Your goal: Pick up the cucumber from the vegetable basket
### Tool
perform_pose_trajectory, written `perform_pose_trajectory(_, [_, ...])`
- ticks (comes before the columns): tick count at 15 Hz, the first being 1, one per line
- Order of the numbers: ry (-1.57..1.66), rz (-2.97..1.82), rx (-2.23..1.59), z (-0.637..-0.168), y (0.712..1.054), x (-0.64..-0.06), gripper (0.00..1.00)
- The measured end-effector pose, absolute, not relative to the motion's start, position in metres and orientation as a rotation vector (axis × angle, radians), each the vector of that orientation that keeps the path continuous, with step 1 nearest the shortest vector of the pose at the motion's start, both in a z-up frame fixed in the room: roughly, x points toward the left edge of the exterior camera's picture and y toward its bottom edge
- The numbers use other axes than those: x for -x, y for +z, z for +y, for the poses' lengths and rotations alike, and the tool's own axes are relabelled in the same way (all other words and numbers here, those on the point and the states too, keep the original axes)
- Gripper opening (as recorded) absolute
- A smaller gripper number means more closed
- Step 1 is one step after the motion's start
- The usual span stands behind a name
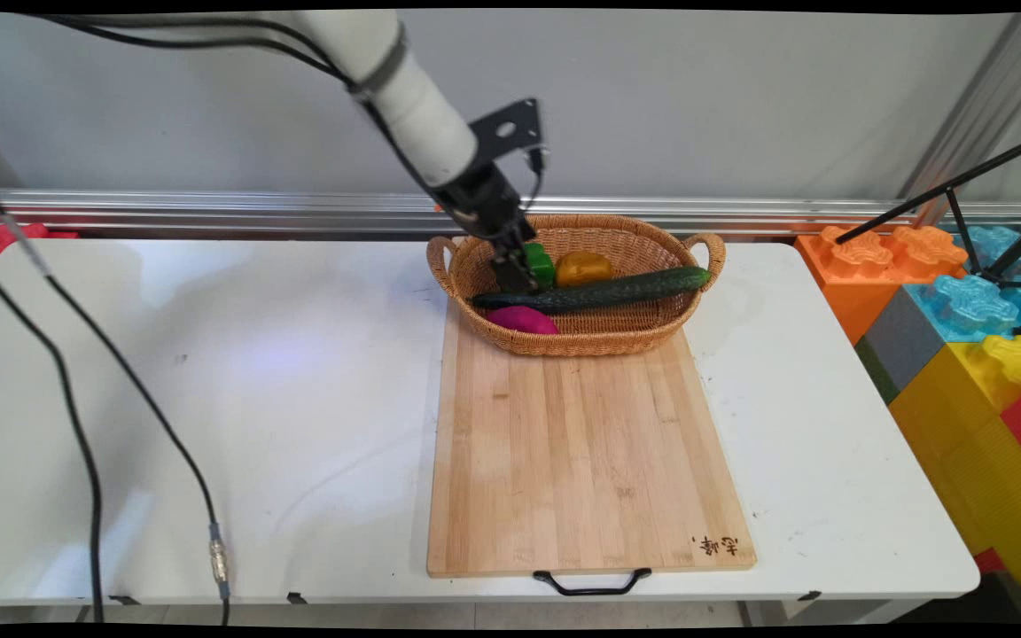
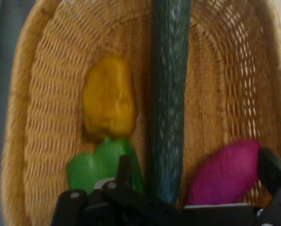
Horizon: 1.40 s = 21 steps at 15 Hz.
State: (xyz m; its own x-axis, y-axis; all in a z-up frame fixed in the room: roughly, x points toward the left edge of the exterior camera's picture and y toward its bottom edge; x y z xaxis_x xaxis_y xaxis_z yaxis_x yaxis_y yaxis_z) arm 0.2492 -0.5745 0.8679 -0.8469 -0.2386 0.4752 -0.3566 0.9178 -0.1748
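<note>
I will lift the long dark green cucumber out of the wicker basket point(image 1: 581, 342), so my gripper will next grab it by its middle point(image 1: 600, 292).
My black gripper point(image 1: 518, 276) reaches down into a wicker basket point(image 1: 581, 342) at the far end of a wooden cutting board point(image 1: 581, 461). In the basket lie a long dark green cucumber point(image 1: 599, 290), a yellow pepper point(image 1: 583, 266), a green pepper point(image 1: 541, 263) and a purple vegetable point(image 1: 521, 320). In the hand view the gripper point(image 2: 197, 174) is open. Its fingers straddle the cucumber point(image 2: 168, 103) and the purple vegetable point(image 2: 223, 172). The green pepper point(image 2: 91, 167) sits just outside the left fingertip point(image 2: 124, 168), with the yellow pepper point(image 2: 108, 101) beyond it. Nothing is held.
Large coloured toy blocks point(image 1: 962, 337) are stacked off the table's right edge, with a black tripod point(image 1: 962, 204) above them. Black cables point(image 1: 76, 416) hang over the table's left part. A metal rail point(image 1: 209, 211) runs along the back wall.
</note>
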Motion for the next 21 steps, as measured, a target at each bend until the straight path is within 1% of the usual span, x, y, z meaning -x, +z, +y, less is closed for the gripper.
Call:
perform_pose_trajectory(10, [0.374, -2.565, -0.342, -0.612, 0.808, -0.179, 1.00])
perform_pose_trajectory(17, [0.426, -2.558, -0.282, -0.624, 0.786, -0.154, 1.00])
perform_pose_trajectory(18, [0.431, -2.560, -0.273, -0.625, 0.784, -0.152, 0.00])
perform_pose_trajectory(21, [0.445, -2.567, -0.253, -0.626, 0.781, -0.149, 0.00])
